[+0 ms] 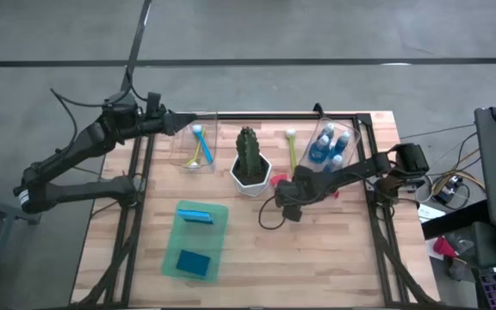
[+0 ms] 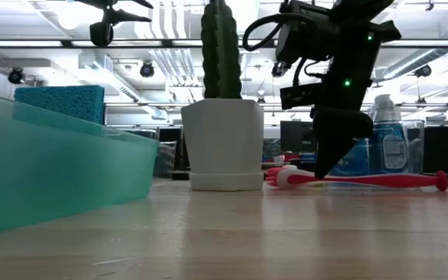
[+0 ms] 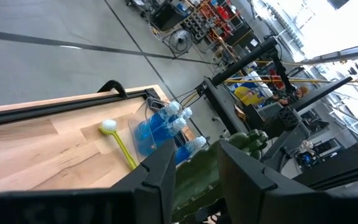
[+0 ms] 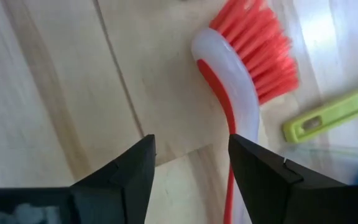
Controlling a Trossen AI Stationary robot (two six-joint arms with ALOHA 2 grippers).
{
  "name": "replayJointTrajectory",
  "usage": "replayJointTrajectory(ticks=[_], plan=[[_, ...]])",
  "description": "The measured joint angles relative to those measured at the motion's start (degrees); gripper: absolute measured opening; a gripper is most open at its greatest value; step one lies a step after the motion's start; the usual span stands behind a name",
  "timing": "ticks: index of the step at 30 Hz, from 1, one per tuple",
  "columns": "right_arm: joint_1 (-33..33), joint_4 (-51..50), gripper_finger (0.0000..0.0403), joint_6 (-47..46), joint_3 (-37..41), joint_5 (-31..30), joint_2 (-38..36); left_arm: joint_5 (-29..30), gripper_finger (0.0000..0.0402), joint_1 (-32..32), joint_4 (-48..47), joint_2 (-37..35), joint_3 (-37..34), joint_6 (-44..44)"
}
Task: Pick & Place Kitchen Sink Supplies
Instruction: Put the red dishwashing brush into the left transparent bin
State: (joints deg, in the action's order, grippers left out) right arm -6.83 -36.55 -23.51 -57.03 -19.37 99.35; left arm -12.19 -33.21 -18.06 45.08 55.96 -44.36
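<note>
The right gripper isn't ready to close on the brush yet: its fingers are on both sides of wood beside the pink brush's neck, so it should first move right in the wrist view.
The pink brush lies flat on the table beside the cactus pot, bristles toward the pot. My right gripper is open and low over the brush's neck, also seen in the low view and high view. My left gripper is open and empty, hovering at the far edge of a clear bin that holds a yellow and a blue brush. Blue bottles stand in another clear bin. Two blue sponges sit in the green tray. A yellow-green brush lies on the table. My right gripper comes at the pink brush from above, pointing down, fingers standing across the handle. One finger stands right at the white neck behind the bristles, and the other is over bare wood. I cannot tell whether that finger touches the brush, which lies flat on the table.
The cactus in its white pot stands mid-table, close to the right gripper. The green tray fills the near-left area. A black frame rail runs along the far and side edges. Bare wood lies near the right front.
</note>
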Motion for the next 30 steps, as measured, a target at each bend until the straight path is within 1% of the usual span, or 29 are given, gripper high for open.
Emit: replayJointTrajectory(ticks=[3,7,9,13,17,21,23,27,30], plan=[[0.17,0.11,0.0199,1.41,-0.1,-0.15,0.04,-0.02,0.011,0.0,0.0,0.0,0.0,0.0],[0.24,-3.0,0.0193,1.32,-2.54,0.46,0.24,0.0,0.011,0.0,0.0,0.0,0.0,-0.09],[0.24,-3.25,0.019,1.43,-3.26,-0.89,0.24,-0.01,0.011,0.0,0.01,0.0,0.0,-0.11],[1.22,-2.59,0.0187,1.19,-3.33,-5.46,0.24,0.0,0.011,0.0,0.01,0.0,0.0,-0.12],[3.68,-1.49,0.0189,1.16,-1.8,-3.48,1.71,0.0,0.011,0.0,0.02,0.0,0.0,-0.15],[4.83,-1.31,0.0185,2.37,-2.1,-2.09,3.63,-0.04,0.011,0.0,0.0,-0.04,0.0,-0.73],[4.81,-0.81,0.018,4.12,-2.03,-2.72,4.31,-0.41,0.011,-0.04,0.0,-0.13,0.0,-0.8],[4.98,0.17,0.0159,7.11,-2.62,-0.73,4.46,-0.61,0.011,-0.04,-0.15,-0.28,0.0,-0.81],[5.57,0.36,0.0133,8.88,-3.1,0.67,4.52,-0.58,0.011,-0.04,-0.51,-0.28,-0.01,-0.73]])
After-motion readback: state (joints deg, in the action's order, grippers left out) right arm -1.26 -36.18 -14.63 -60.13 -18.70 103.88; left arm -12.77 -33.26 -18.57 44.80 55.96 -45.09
